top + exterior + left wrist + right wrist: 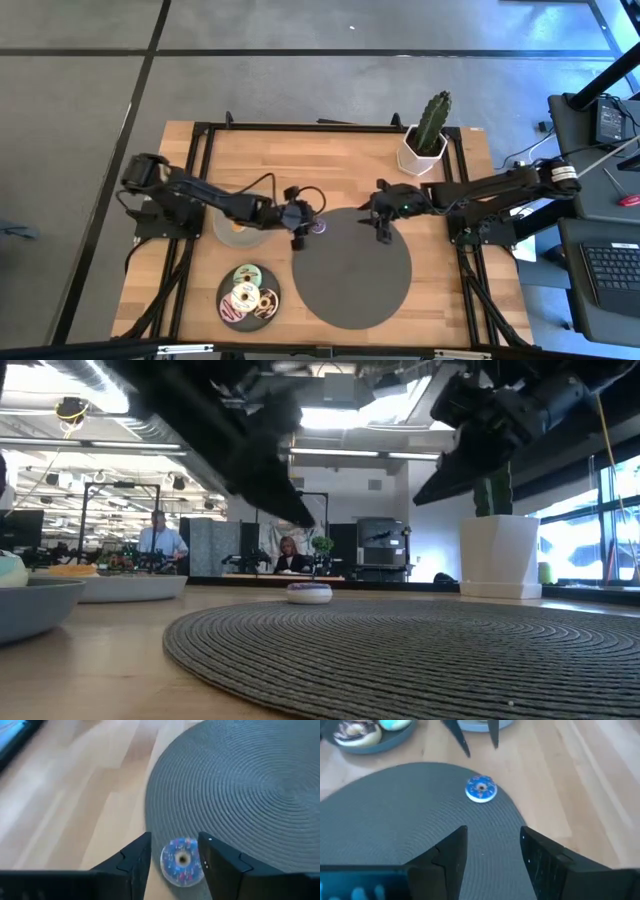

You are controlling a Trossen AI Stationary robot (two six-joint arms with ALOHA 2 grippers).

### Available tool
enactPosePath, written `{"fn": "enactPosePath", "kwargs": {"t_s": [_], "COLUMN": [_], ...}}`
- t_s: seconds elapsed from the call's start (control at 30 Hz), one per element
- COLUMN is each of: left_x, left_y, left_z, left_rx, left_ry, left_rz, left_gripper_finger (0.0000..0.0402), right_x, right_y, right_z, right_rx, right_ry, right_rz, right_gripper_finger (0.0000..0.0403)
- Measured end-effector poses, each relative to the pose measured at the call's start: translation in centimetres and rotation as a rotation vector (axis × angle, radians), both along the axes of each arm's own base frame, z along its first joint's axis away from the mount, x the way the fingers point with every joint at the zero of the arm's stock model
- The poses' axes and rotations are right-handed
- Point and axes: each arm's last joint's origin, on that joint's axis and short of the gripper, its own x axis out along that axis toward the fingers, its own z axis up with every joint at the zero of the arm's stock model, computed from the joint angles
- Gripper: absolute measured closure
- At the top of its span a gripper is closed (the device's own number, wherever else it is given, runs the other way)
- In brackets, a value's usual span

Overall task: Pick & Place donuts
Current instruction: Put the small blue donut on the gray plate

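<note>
The left gripper will next place the blue-iced donut on the small grey plate (228, 230), so it will grab the donut by its sprinkled ring (318, 226).
A blue-iced donut (181, 861) with sprinkles lies flat on the far left edge of the large dark grey round mat (350, 280). My left gripper (174, 842) hangs open just above it, one finger on either side, clear of it in the low view (309, 593). My right gripper (492, 832) stands open over the mat's far part, to the donut's right (481, 788), with nothing between its fingers. Several more donuts (247, 290) lie on a small grey plate (222, 300) near the table's front left.
A second small grey plate (232, 232) sits under my left arm, left of the mat. A cactus in a white pot (428, 140) stands at the far right of the table. Bare wood lies around the mat.
</note>
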Motion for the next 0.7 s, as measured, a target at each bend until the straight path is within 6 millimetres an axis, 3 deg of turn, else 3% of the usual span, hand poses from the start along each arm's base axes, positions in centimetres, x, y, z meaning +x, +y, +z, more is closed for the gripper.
{"fn": "enactPosePath", "kwargs": {"t_s": [0.33,0.7], "left_x": [1.5,1.7], "left_y": [1.9,2.9], "left_z": [-4.6,-5.2], "left_rx": [-0.055,-0.152], "left_ry": [0.116,0.113], "left_rz": [0.024,0.05], "left_gripper_finger": [0.0249,0.0308], "right_x": [-0.3,-0.3], "right_y": [0.0,0.0], "right_z": [-0.6,-0.6], "right_rx": [-0.032,-0.035], "right_ry": [0.018,0.02], "right_rz": [-0.024,-0.023], "right_gripper_finger": [0.022,0.022]}}
